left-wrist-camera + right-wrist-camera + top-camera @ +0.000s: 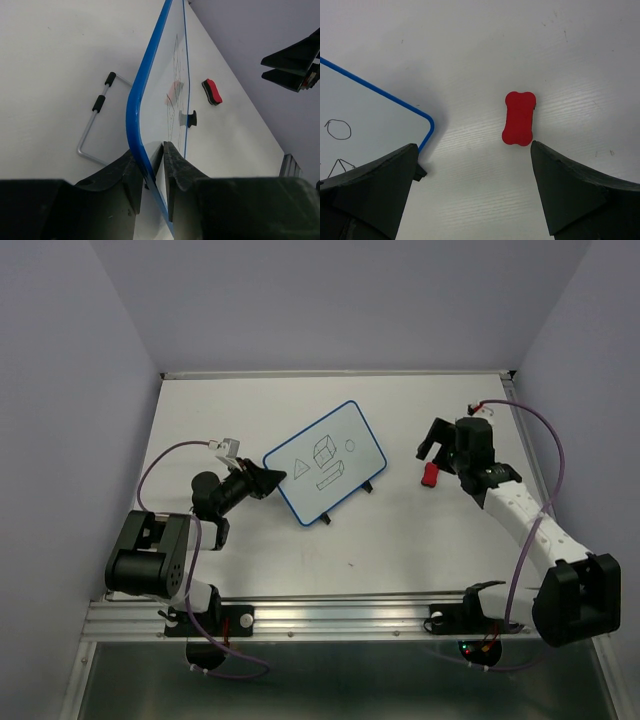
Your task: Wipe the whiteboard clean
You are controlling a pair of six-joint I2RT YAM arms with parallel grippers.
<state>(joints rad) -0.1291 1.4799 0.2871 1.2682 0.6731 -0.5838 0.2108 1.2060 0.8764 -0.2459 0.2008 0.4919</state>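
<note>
The robot's right gripper will next grab the eraser across its narrow middle (pixel 430 475), with the eraser's red back toward the robot. The eraser's bottom stays free to erase the whiteboard (pixel 325 462).
The whiteboard (pixel 325 462) stands tilted at mid-table, blue-rimmed, with a drawn triangle, cube, circle and flat box. My left gripper (pixel 268 480) is shut on its left corner. In the left wrist view the board (pixel 172 90) runs edge-on away from me, and the left gripper (pixel 161 145) clamps the rim between its fingers. A red bone-shaped eraser (pixel 430 475) lies on the table right of the board. My right gripper (pixel 436 445) hovers above it, open and empty. In the right wrist view the eraser (pixel 519 118) lies ahead of the wide-open right gripper (pixel 473 147), with the board's corner (pixel 370 115) at left.
A bent wire stand with black sleeves (pixel 95 125) lies under the board's back side. The board's black feet (pixel 370 486) rest on the tabletop. Lilac walls close in on three sides. A metal rail (pixel 300 615) runs along the near edge.
</note>
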